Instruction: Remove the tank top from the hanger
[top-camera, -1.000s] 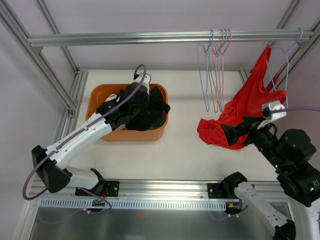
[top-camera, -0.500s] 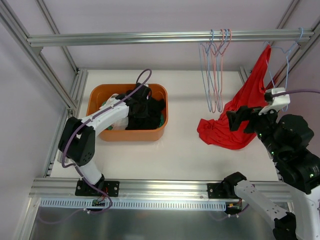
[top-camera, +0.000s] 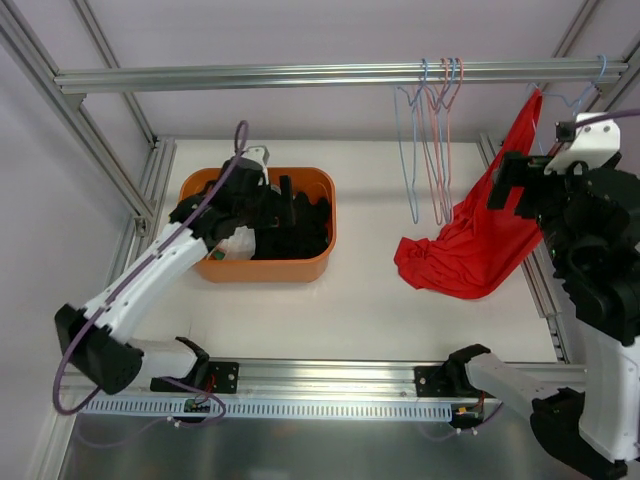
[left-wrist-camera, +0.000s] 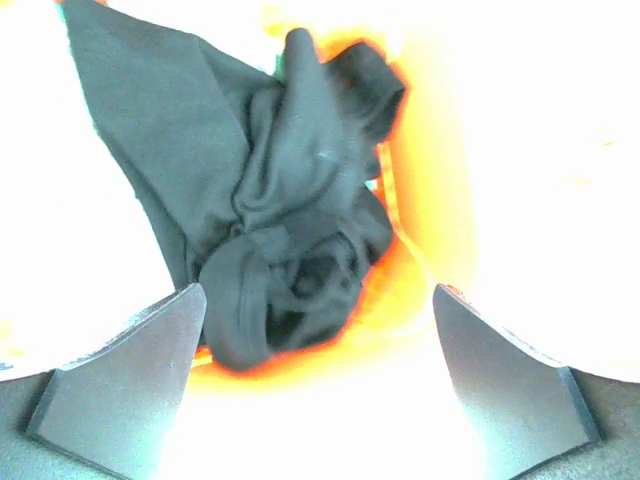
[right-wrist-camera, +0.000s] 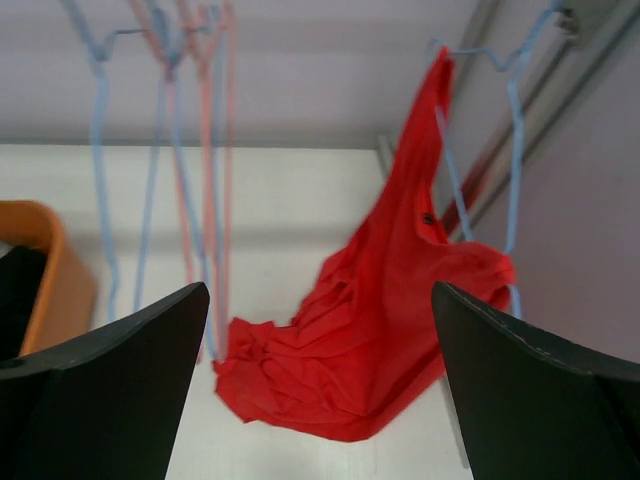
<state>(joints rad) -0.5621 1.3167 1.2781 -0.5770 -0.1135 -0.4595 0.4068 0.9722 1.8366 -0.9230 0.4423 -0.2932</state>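
Note:
The right gripper grabs the blue hanger by its bare side arm (right-wrist-camera: 516, 130) next, which leaves strap and hook free.
The red tank top (top-camera: 470, 250) hangs by one strap from a blue hanger (top-camera: 582, 100) on the rail at far right. Its lower part lies bunched on the white table. In the right wrist view the tank top (right-wrist-camera: 390, 330) drapes down from the blue hanger (right-wrist-camera: 512, 130). My right gripper (top-camera: 512, 185) is raised beside the hanging cloth, open, with nothing between its fingers (right-wrist-camera: 318, 300). My left gripper (top-camera: 272, 200) hovers over the orange bin (top-camera: 310, 268), open and empty (left-wrist-camera: 320, 300).
Black and white clothes (top-camera: 295, 230) lie in the orange bin (left-wrist-camera: 425, 230), the black ones also seen as a dark heap (left-wrist-camera: 280, 200) in the left wrist view. Several empty blue and pink hangers (top-camera: 430, 150) hang from the aluminium rail (top-camera: 250, 75). Frame posts line both sides.
My left gripper has opened and let go of the black cloth over the bin. The right arm has risen from the bunched cloth toward the hanger.

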